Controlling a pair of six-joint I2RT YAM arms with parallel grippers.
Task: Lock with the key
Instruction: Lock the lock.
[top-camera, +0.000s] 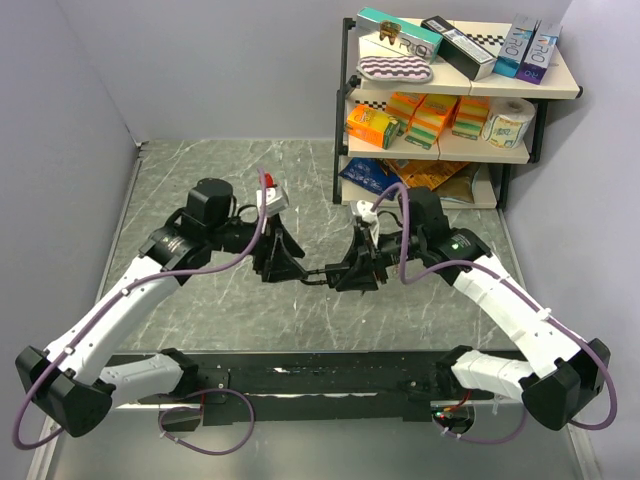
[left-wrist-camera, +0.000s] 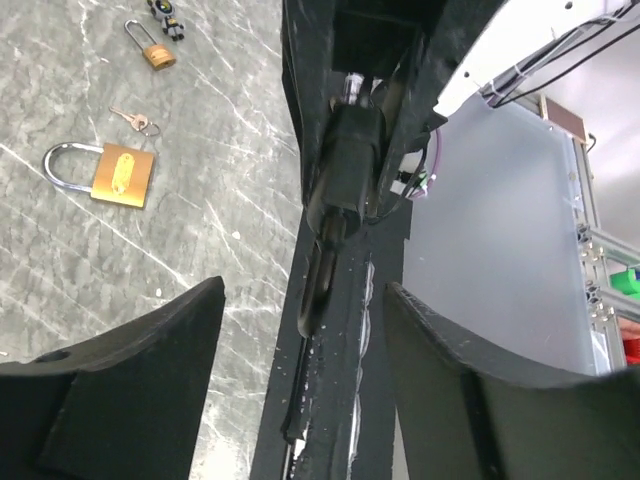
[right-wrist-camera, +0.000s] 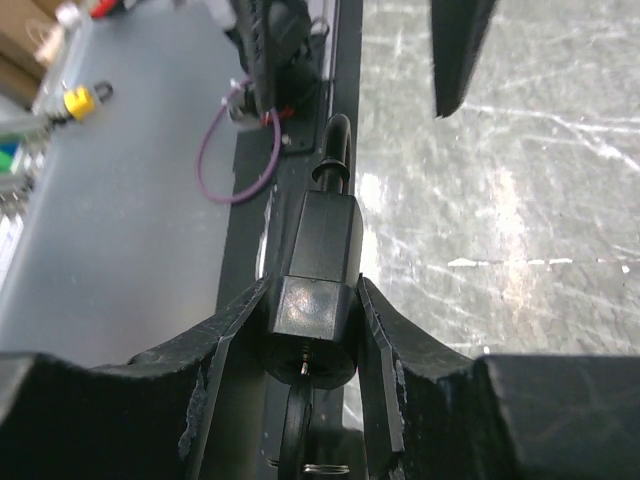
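The black lock has to be held by its curved shackle, so my left gripper will grab it there. The key end will stay free to turn the key.
A black lock (right-wrist-camera: 322, 260) with a hexagonal body hangs above the table between the two arms, and my right gripper (right-wrist-camera: 313, 290) is shut on that body. The key (right-wrist-camera: 300, 425), black-headed with a wire ring, sticks out of the lock's near end towards the right wrist camera. A black curved shackle end (right-wrist-camera: 338, 145) points away towards the left arm. In the left wrist view the lock (left-wrist-camera: 345, 160) and its slim end (left-wrist-camera: 318, 285) hang between the fingers of my open left gripper (left-wrist-camera: 305, 290), touching neither. From above, the lock (top-camera: 322, 277) bridges both grippers.
Two brass padlocks (left-wrist-camera: 122, 175) (left-wrist-camera: 158, 52) and a small key pair (left-wrist-camera: 135, 120) lie on the marble table. A stocked shelf (top-camera: 450, 90) stands at the back right. A red-topped part (top-camera: 270, 190) sits on the left arm's wrist. A black rail (top-camera: 320, 375) runs along the near edge.
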